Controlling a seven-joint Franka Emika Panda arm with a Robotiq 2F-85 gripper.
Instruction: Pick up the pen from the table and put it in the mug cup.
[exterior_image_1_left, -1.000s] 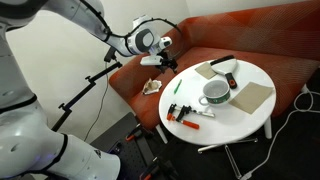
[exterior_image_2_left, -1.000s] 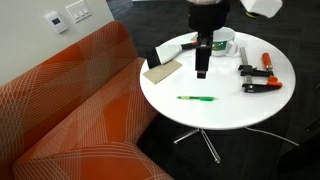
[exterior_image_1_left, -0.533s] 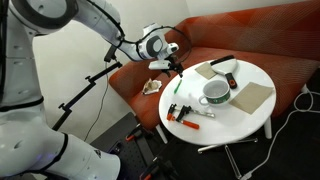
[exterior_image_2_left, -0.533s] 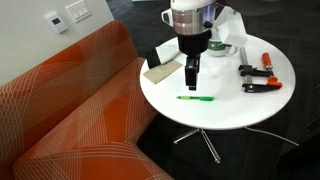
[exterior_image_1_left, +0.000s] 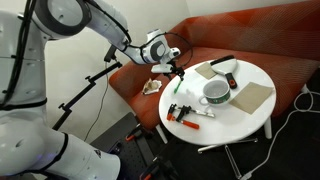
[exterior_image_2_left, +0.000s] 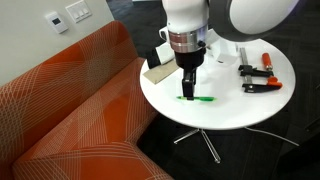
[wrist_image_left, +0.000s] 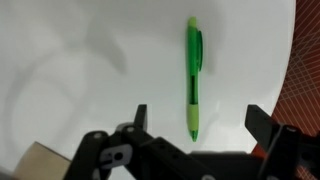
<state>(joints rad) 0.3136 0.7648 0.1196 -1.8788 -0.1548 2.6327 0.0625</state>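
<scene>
My fingers are above the pen's near end, which is in their gap in the wrist view, so my gripper must lower before closing on the pen.
The green pen (wrist_image_left: 194, 75) lies flat on the round white table (exterior_image_2_left: 240, 108), near the edge beside the couch; it also shows in both exterior views (exterior_image_2_left: 197, 98) (exterior_image_1_left: 177, 87). My gripper (wrist_image_left: 200, 125) is open and empty, pointing down just above the pen, with its fingers either side of the pen's near end (exterior_image_2_left: 188, 86) (exterior_image_1_left: 175, 72). The white mug (exterior_image_1_left: 215, 92) stands upright near the middle of the table, apart from the gripper. In an exterior view my arm hides most of the mug.
An orange-and-black clamp tool (exterior_image_2_left: 262, 75) (exterior_image_1_left: 180, 112) and a silver flat bar (exterior_image_1_left: 222, 62) lie on the table. A brown pad (exterior_image_1_left: 252, 97) lies beside the mug. An orange couch (exterior_image_2_left: 70, 110) borders the table. A black jointed camera mount stands by the couch.
My gripper has come down to just above the pen. The pen and mug have not moved.
</scene>
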